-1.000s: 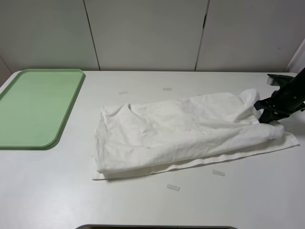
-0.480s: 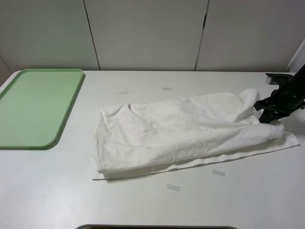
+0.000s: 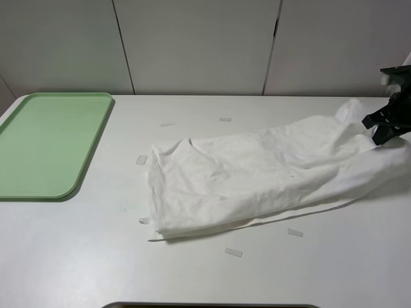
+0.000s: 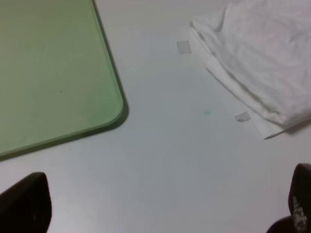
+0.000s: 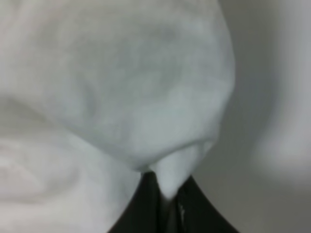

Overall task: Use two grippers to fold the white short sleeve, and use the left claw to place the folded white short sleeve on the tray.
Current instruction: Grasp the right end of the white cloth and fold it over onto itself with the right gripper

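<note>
I should keep holding the white short sleeve with my right gripper and move its end about 13 cm across, toward the flat middle, before letting go, as my fingers still hold that end (image 3: 393,153) off to the right of the middle.
The white short sleeve (image 3: 257,176) lies wrinkled and folded lengthwise across the table's middle and right. My right gripper (image 3: 384,130) is shut on its right end and holds that end raised off the table. In the right wrist view the cloth (image 5: 121,87) bunches over the closed black fingertips (image 5: 151,201). The light-green tray (image 3: 51,144) sits bare at the far left. My left gripper (image 4: 163,211) is out of the exterior view. Its wrist view shows it open and empty over bare table, between the tray (image 4: 48,63) and the shirt's left edge (image 4: 262,53).
Small pale tape strips lie on the table: two by the shirt's left end (image 3: 141,160), two behind it (image 3: 225,119), two in front (image 3: 234,252) (image 3: 295,232). A white panelled wall stands behind the table. A dark edge (image 3: 212,305) borders the front.
My right gripper has risen and moved right, still holding the shirt's end. The whole shirt slid to the right, uncovering tape strips at its left end.
</note>
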`<act>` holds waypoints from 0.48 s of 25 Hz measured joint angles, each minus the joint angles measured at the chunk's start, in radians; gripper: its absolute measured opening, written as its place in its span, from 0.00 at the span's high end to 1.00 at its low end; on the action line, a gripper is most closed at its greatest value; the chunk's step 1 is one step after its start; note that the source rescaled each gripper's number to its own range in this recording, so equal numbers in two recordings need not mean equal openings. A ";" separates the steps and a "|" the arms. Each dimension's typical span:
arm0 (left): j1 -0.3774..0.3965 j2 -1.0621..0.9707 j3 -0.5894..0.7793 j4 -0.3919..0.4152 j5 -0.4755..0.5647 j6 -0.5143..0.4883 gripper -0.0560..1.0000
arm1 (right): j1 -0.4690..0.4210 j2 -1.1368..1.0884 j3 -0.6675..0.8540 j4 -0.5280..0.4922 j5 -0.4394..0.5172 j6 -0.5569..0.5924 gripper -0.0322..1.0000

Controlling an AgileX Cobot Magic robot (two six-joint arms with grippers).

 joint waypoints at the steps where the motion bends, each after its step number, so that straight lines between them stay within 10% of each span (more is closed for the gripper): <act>1: 0.000 0.000 0.000 0.000 0.000 0.000 0.02 | 0.000 -0.014 0.000 -0.013 0.000 0.010 0.96; 12: 0.000 0.000 0.000 0.000 0.001 0.000 0.02 | 0.002 -0.089 -0.145 -0.115 0.140 0.056 0.96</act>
